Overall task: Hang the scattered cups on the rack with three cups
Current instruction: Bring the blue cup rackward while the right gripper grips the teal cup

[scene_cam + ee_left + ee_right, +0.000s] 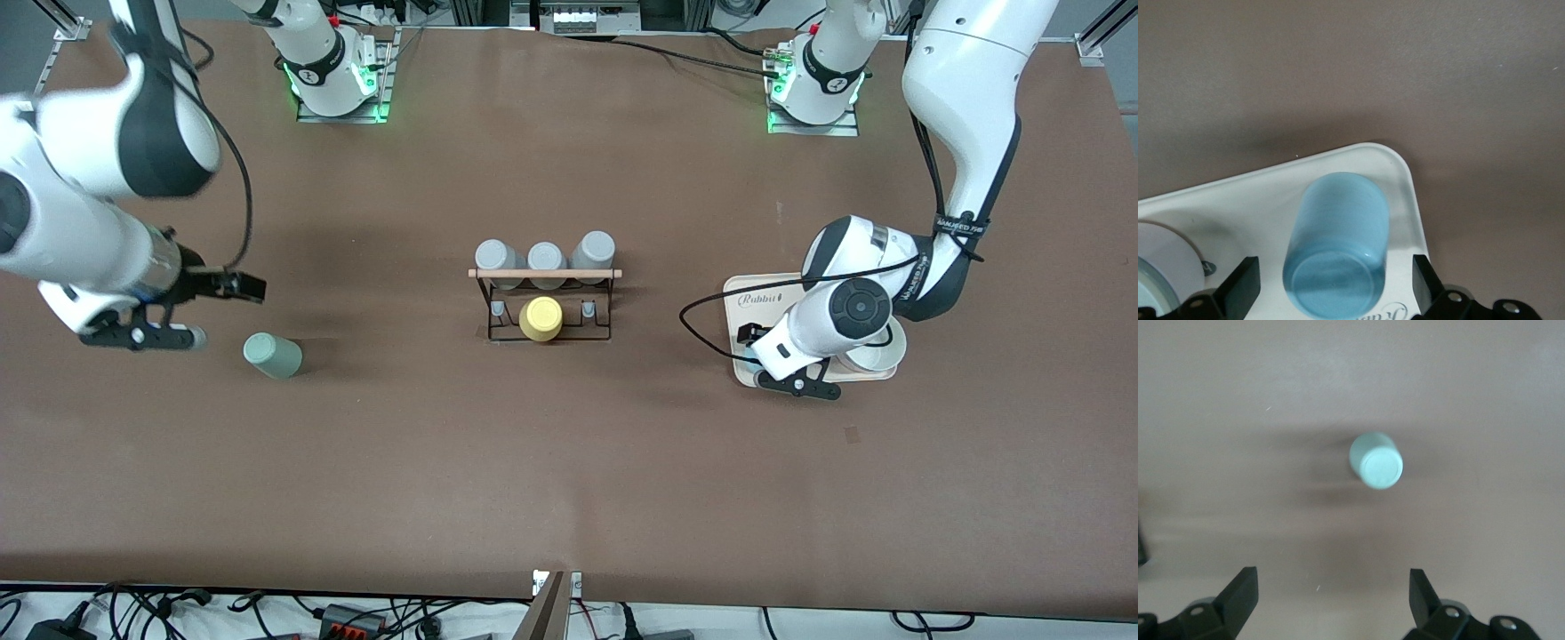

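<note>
The pale sage-green cup goes on the black wire rack (544,307) after the blue cup, so I should grip it by its side (284,359) with my right gripper to hang it there.
The pale sage-green cup (273,356) stands base up on the brown table toward the right arm's end; it also shows in the right wrist view (1376,460). My right gripper (249,289) (1331,597) is open and empty, in the air beside it. The light blue cup (1338,243) sits base up at a corner of the cream tray (1245,200); only a sliver of it (752,356) shows in the front view. My left gripper (749,342) (1333,287) is open, one finger on each side of the blue cup, not touching it. The black wire rack (544,307) stands mid-table.
The rack holds three grey cups (544,258) along its wooden rod and a yellow cup (540,318) on its lower middle peg. The cream tray (756,298) also carries a white bowl (880,354) beside the left arm.
</note>
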